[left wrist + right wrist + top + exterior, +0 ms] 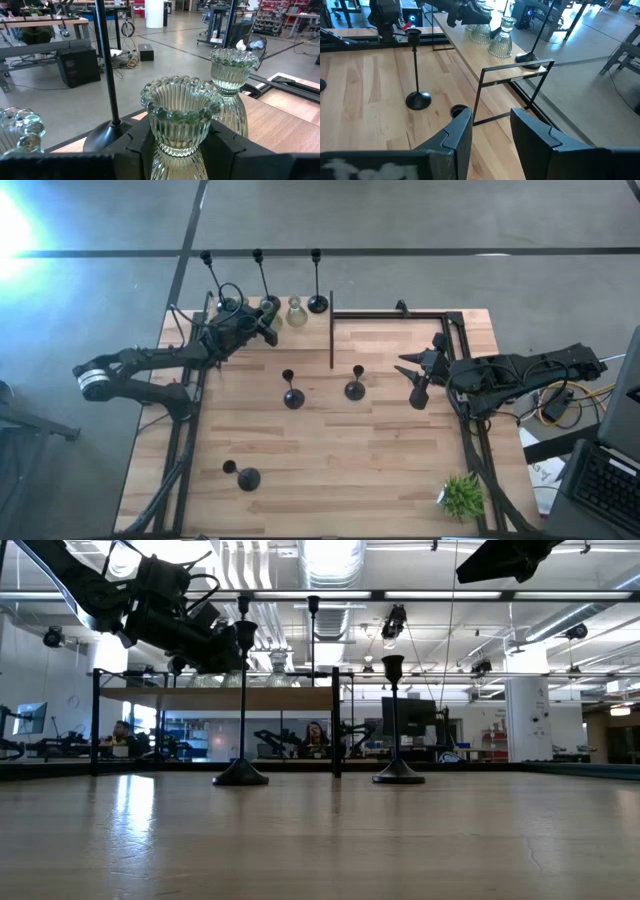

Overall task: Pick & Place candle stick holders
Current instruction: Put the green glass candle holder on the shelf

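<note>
My left gripper should open now. It holds the glass holder (180, 112) upright on the wooden shelf, next to its ribbed neighbour, so the holder would stand.
Three pale-green ribbed glass candle stick holders stand at the table's far left. My left gripper (268, 320) reaches level to the middle one (180, 112) and is shut on it. A second (232, 75) stands just beyond, and a third (20, 130) is close beside the gripper. Three tall black holders (317, 280) line the far edge, two shorter black ones (293, 393) (355, 387) stand mid-table, and one (245, 476) stands near the front left. My right gripper (412, 383) hangs open above the table's right side, holding nothing. My left gripper pinches the glass holder's narrow neck (172, 150), just under its beaded cup, between its two fingers (137, 145). The fingers come in level from the table's left side. The holder stays upright. In the right wrist view its foot (481, 39) appears to rest on the raised wooden shelf.
A thin black wire frame (515, 82) stands upright at the far edge, between the glass holders and my right gripper. A small green potted plant (462, 495) sits at the near right corner. Bare wood (400, 460) lies at the front middle. People sit at desks beyond the table.
</note>
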Action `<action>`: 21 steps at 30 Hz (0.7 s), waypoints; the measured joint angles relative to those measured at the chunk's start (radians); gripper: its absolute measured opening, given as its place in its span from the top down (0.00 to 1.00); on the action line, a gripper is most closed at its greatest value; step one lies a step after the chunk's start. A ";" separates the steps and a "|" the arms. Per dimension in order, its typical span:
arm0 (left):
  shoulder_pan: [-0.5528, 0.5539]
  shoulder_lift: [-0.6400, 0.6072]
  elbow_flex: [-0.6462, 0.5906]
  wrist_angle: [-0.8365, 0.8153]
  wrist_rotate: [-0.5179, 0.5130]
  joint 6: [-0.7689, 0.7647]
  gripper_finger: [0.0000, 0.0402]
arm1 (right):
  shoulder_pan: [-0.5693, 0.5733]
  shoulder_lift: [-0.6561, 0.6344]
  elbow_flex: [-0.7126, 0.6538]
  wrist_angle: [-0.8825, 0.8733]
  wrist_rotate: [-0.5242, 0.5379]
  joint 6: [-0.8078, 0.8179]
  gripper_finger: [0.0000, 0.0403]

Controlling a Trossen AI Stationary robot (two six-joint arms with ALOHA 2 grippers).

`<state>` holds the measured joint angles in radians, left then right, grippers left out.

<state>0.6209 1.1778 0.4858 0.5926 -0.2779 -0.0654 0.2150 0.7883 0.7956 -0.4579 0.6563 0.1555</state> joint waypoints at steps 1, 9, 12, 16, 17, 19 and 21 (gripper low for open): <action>0.000 0.000 0.000 0.000 0.000 0.000 0.68 | 0.000 0.000 0.000 0.000 0.000 0.000 0.69; 0.001 0.001 0.000 -0.007 -0.010 -0.002 0.59 | 0.000 0.000 -0.001 0.000 0.000 0.000 0.71; 0.001 0.001 0.000 -0.007 -0.009 -0.001 0.59 | 0.000 0.000 -0.001 0.000 0.000 0.000 0.70; 0.001 0.001 0.001 -0.007 -0.009 -0.007 0.58 | 0.000 0.000 -0.003 0.000 0.000 0.000 0.69; 0.001 0.001 0.002 -0.008 -0.009 -0.011 0.58 | 0.000 0.000 -0.003 0.000 0.000 0.000 0.68; 0.001 0.001 0.005 -0.010 -0.007 -0.014 0.58 | 0.000 0.000 -0.003 0.000 -0.001 0.000 0.68; 0.001 0.001 0.006 -0.011 0.002 -0.013 0.58 | 0.000 0.000 -0.004 0.000 -0.002 0.000 0.67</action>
<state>0.6220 1.1790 0.4919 0.5816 -0.2756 -0.0785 0.2151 0.7883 0.7914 -0.4576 0.6548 0.1558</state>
